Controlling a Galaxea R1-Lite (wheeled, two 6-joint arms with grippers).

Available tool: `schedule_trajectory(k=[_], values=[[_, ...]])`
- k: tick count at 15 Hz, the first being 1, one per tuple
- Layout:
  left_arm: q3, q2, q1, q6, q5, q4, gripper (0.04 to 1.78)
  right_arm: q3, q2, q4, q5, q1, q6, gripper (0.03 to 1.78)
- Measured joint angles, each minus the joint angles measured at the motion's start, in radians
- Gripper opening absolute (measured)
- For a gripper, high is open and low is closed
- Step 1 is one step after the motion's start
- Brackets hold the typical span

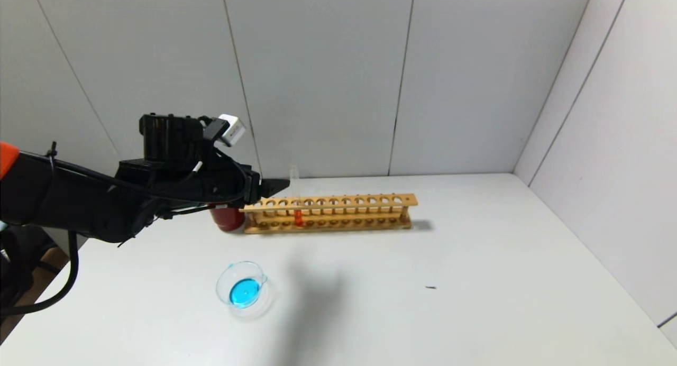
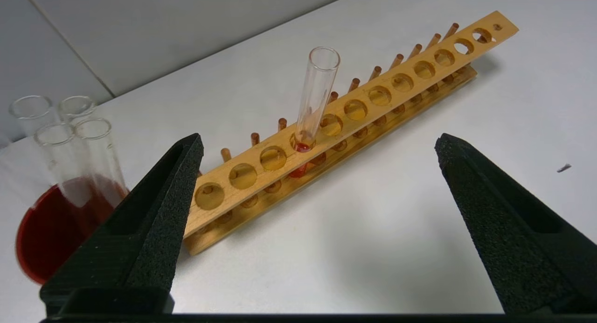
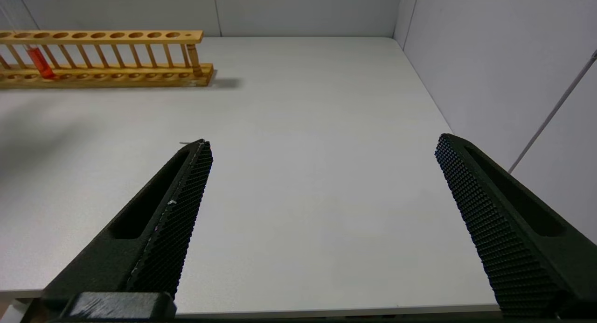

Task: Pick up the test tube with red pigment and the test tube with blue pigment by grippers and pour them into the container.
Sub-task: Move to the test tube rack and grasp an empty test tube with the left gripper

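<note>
My left gripper grabs the test tube by its exposed middle just over the rack next, since the boards hem in its red bottom.
The test tube with red pigment (image 1: 297, 199) stands upright in a wooden rack (image 1: 349, 201) at the back of the table; it also shows in the left wrist view (image 2: 317, 89) and the right wrist view (image 3: 39, 64). My left gripper (image 1: 280, 185) is open and empty, in the air just left of the tube and short of the rack (image 2: 373, 96); its jaws stand wide apart (image 2: 319, 138). The container (image 1: 242, 289) sits near the front left and holds blue liquid. No tube with blue pigment is in view. My right gripper (image 3: 322, 143) is open and empty above the table's near right.
A dark red cup (image 1: 227, 219) stands at the rack's left end and holds several colourless clear tubes (image 2: 56, 141). A small dark speck (image 1: 431, 287) lies on the white table. Grey walls close the back and right sides.
</note>
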Motion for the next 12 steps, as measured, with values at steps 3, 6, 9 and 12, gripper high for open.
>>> schedule_trajectory(k=[3, 6, 9, 12], values=[[-0.046, 0.062, -0.013, -0.002, 0.004, -0.002, 1.75, 0.000, 0.000, 0.000, 0.000, 0.000, 0.000, 1.75], [-0.091, 0.127, -0.015, -0.003, 0.016, -0.002, 1.75, 0.000, 0.000, 0.000, 0.000, 0.000, 0.000, 1.75], [-0.153, 0.196, -0.028, -0.004, 0.072, -0.002, 1.75, 0.000, 0.000, 0.000, 0.000, 0.000, 0.000, 1.75], [-0.216, 0.260, -0.043, -0.004, 0.085, -0.002, 1.75, 0.000, 0.000, 0.000, 0.000, 0.000, 0.000, 1.75]])
